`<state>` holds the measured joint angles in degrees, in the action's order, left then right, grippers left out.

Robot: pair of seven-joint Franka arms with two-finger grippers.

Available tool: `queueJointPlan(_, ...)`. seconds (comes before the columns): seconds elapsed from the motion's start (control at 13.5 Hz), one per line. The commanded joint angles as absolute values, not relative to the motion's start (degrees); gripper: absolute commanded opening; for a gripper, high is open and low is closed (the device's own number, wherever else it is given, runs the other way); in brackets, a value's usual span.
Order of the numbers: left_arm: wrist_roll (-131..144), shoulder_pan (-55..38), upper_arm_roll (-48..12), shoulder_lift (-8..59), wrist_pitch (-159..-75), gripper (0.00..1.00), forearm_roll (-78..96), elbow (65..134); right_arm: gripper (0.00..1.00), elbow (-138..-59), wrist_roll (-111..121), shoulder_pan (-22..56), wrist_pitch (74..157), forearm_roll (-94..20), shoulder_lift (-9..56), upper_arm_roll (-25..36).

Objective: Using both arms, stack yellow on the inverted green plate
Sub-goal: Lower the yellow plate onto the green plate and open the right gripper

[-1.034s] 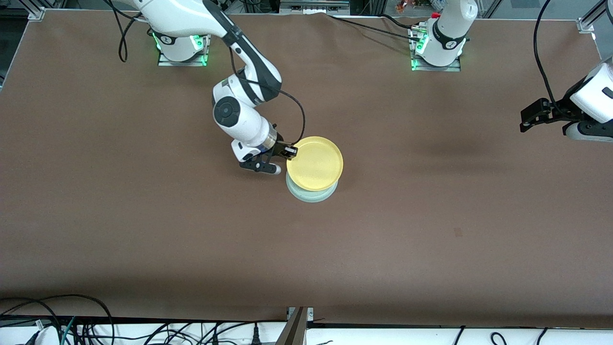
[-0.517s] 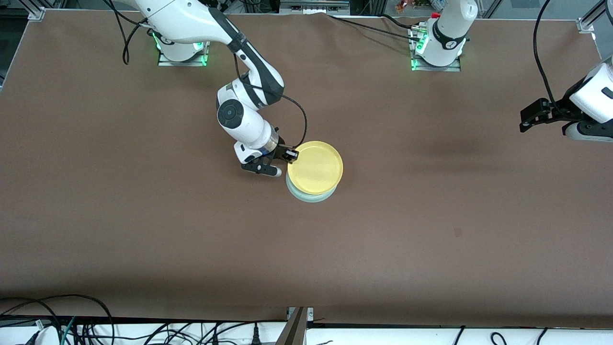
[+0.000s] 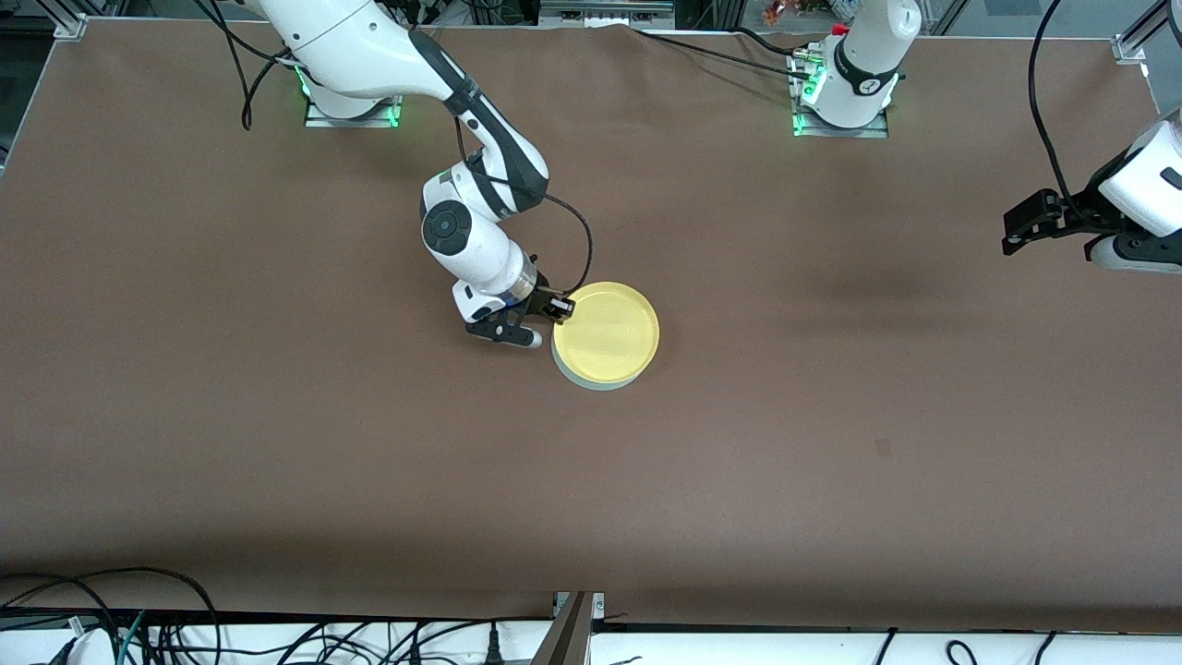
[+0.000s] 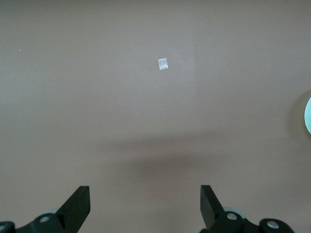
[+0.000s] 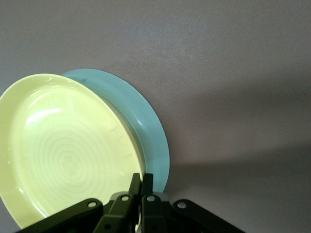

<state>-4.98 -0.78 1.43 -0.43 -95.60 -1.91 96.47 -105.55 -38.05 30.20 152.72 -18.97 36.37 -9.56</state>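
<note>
The yellow plate (image 3: pixel 606 334) lies flat on the green plate (image 3: pixel 591 382) with only a crescent showing and would settle stacked if I opened, so my right gripper should release it.
The yellow plate (image 3: pixel 606 334) lies over the pale green plate (image 3: pixel 591 382) at the table's middle; only a thin green edge shows beneath it. My right gripper (image 3: pixel 557 311) is shut on the yellow plate's rim at the side toward the right arm's end. In the right wrist view the yellow plate (image 5: pixel 63 150) covers most of the green plate (image 5: pixel 143 124), and the right gripper (image 5: pixel 141 180) pinches the yellow rim. My left gripper (image 3: pixel 1016 231) waits open and empty over the table's edge at the left arm's end; in the left wrist view the left gripper (image 4: pixel 145 206) is over bare table.
A brown mat (image 3: pixel 831 416) covers the table. A small pale square mark (image 4: pixel 163 63) lies on it below the left gripper. Cables (image 3: pixel 111 619) run along the table's near edge.
My right gripper has lowered the yellow plate and brought it a little nearer the front camera, so it covers more of the green plate. The left arm has not moved.
</note>
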Motion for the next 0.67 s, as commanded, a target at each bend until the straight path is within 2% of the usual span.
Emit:
queueJointPlan(0.0, -5.89, -0.44, 0.88, -0.26, -94.83, 1.0, -2.81, 95.1, 0.0, -104.5, -38.32, 30.5, 153.28, -18.02, 37.09, -9.05)
queueJointPlan(0.07, -5.89, -0.53, 0.88, -0.26, -94.75, 1.0, -2.81, 95.1, 0.14, -104.5, -38.32, 30.5, 153.28, -18.02, 37.09, -9.05)
queueJointPlan(0.15, -5.89, -0.53, 0.88, -0.18, -94.75, 1.0, -2.81, 95.1, 0.64, -104.5, -38.32, 30.5, 153.28, -18.1, 37.0, -9.05)
queueJointPlan(0.22, -5.89, -0.53, 0.88, -0.18, -94.75, 1.0, -2.81, 95.01, 1.0, -104.5, -38.41, 30.41, 153.28, -18.11, 36.91, -8.97)
queueJointPlan(0.37, -5.89, -0.53, 0.88, -0.18, -94.75, 1.0, -2.81, 95.1, 1.0, -103.98, -39.1, 30.06, 152.58, -18.11, 36.04, -8.96)
queueJointPlan(0.59, -5.89, -0.53, 0.88, -0.18, -94.66, 1.0, -2.81, 95.1, 1.0, -103.62, -39.64, 30.15, 145.49, -17.93, 30.43, -6.08)
